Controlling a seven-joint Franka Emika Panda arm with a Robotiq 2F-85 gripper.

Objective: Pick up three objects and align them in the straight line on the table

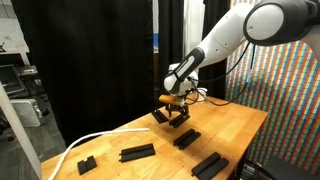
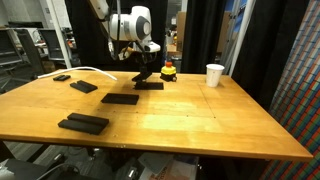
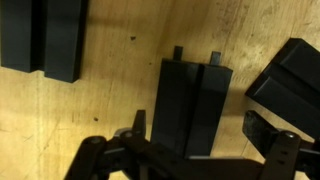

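My fingers are above the bar in the wrist view, so my gripper would miss it if I closed now. My gripper needs to first go lower.
Three slim black bars lie on the tan wooden table (image 2: 200, 120). One bar (image 3: 190, 90) lies directly under my gripper (image 3: 200, 125), which is open with a finger on each side of it and a gap on both sides. Both exterior views show this bar (image 1: 165, 117) (image 2: 148, 85) resting on the table below the gripper (image 1: 177, 106) (image 2: 145, 70). A second bar (image 1: 186, 138) (image 2: 120, 98) lies nearby. A third bar (image 1: 137, 152) (image 2: 84, 87) lies further along.
A small stubby black block (image 1: 86, 163) (image 2: 62, 77) and a chunkier black block (image 1: 209, 164) (image 2: 83, 123) also lie on the table. A white cup (image 2: 214, 75), a yellow and red object (image 2: 168, 71) and a white cable (image 1: 75, 148) are near the edges.
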